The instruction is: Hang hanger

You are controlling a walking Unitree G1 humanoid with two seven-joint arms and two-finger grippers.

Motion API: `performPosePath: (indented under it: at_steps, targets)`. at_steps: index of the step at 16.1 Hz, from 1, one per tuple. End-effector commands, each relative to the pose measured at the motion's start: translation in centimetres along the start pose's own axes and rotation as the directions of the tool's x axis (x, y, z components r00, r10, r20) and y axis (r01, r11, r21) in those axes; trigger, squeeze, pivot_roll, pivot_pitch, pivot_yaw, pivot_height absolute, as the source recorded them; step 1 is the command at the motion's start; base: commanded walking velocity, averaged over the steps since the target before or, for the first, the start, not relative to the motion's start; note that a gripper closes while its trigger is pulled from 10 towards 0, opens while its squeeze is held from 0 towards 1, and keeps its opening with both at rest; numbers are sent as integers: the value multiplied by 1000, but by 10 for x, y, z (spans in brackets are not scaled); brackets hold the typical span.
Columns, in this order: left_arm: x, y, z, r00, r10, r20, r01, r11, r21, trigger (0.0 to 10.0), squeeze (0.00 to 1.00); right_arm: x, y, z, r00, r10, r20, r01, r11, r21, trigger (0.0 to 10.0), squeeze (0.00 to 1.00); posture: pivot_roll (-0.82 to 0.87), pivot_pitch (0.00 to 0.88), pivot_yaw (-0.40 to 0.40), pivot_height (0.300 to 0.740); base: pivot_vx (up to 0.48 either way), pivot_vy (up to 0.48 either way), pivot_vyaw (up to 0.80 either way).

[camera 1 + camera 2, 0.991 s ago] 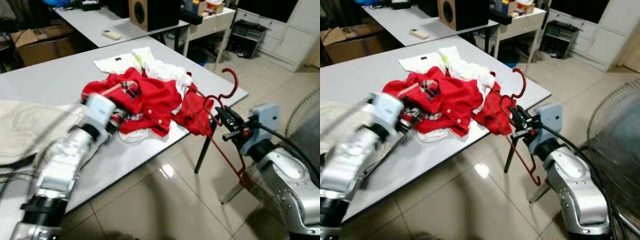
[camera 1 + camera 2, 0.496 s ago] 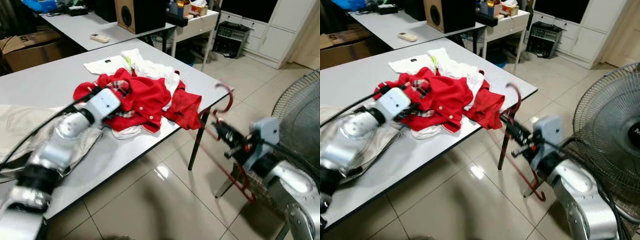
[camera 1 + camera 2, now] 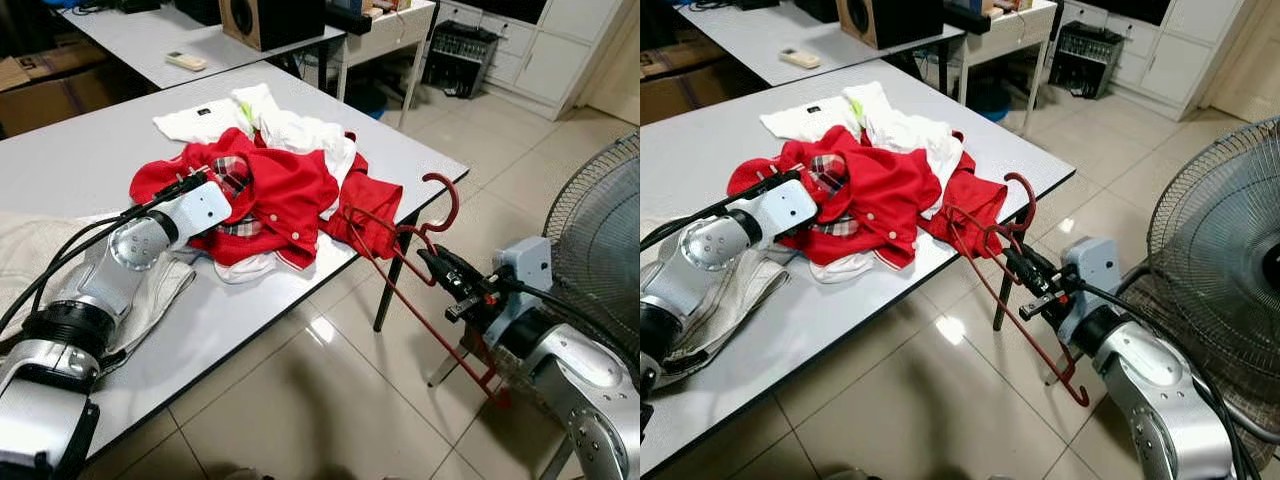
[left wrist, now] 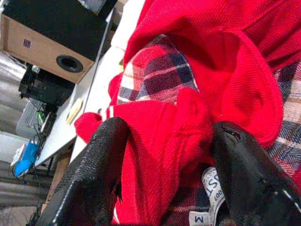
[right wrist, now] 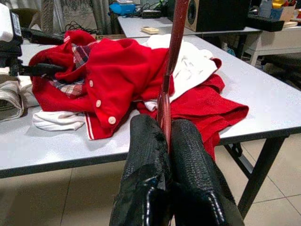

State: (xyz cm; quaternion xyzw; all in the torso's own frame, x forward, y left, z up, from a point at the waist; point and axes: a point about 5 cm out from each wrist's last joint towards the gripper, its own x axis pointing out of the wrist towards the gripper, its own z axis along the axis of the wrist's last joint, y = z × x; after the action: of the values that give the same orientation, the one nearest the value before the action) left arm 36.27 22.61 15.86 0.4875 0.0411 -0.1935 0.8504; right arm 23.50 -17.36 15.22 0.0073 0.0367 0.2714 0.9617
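Note:
The rest of the red shirt's cloth is slack on the tabletop, so my left gripper should next pinch the shirt by the raised fold at its collar [image 4: 188, 125].
A red shirt [image 3: 285, 195] with a plaid collar lining lies bunched on the grey table [image 3: 90, 150]. My left gripper [image 3: 222, 190] is at its collar. In the left wrist view it [image 4: 164, 155] is open, with a fold of the red fabric [image 4: 188, 117] between the two fingers. My right gripper [image 3: 432, 262] is off the table's right edge, above the floor, shut on a thin red hanger [image 3: 400, 290]. The hanger's hook [image 3: 447, 200] points up beside the table corner. Its near arm reaches toward the shirt's hanging edge. In the right wrist view the hanger [image 5: 171, 52] rises from the closed fingers [image 5: 146, 141].
White garments [image 3: 285, 125] lie behind the red shirt and a beige cloth [image 3: 30, 250] at the table's left. A standing fan [image 3: 600, 230] is close on the right. A second table with a remote [image 3: 186, 61] and a speaker [image 3: 270, 15] stands behind. Tiled floor lies in front.
The camera has shifted. My left arm has reached forward and set its fingers at the shirt's collar. My right gripper still holds the hanger, which now stands lower.

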Motion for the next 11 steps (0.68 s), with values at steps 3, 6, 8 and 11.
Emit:
performPosePath:
  at_steps: [3, 6, 8, 11]
  targets:
    - [0, 12, 2, 1000, 0, 20, -1, 1000, 22, 0, 0, -1, -1, 3, 1000, 13, 4, -13, 1000, -9, 10000, 0, -146, 0, -8, 740, 0, 0, 0]
    - [1, 12, 1, 999, -20, 31, 19, 1000, 9, 0, 0, -2, 1, 3, 999, 44, -1, -44, 999, -12, 10000, 0, -146, 0, -8, 740, 0, 0, 0]
    - [2, 10, 1, 999, -35, 31, 35, 999, 5, 0, 0, -2, 3, 2, 998, 70, -6, -70, 997, -13, 10000, 0, -148, 0, -8, 740, 0, 0, 0]
    - [5, 5, 1, 998, -49, 27, 49, 999, -14, 0, 0, -3, 8, 2, 993, 116, -21, -116, 993, -21, 10000, 0, -151, 0, -7, 740, 0, 0, 0]
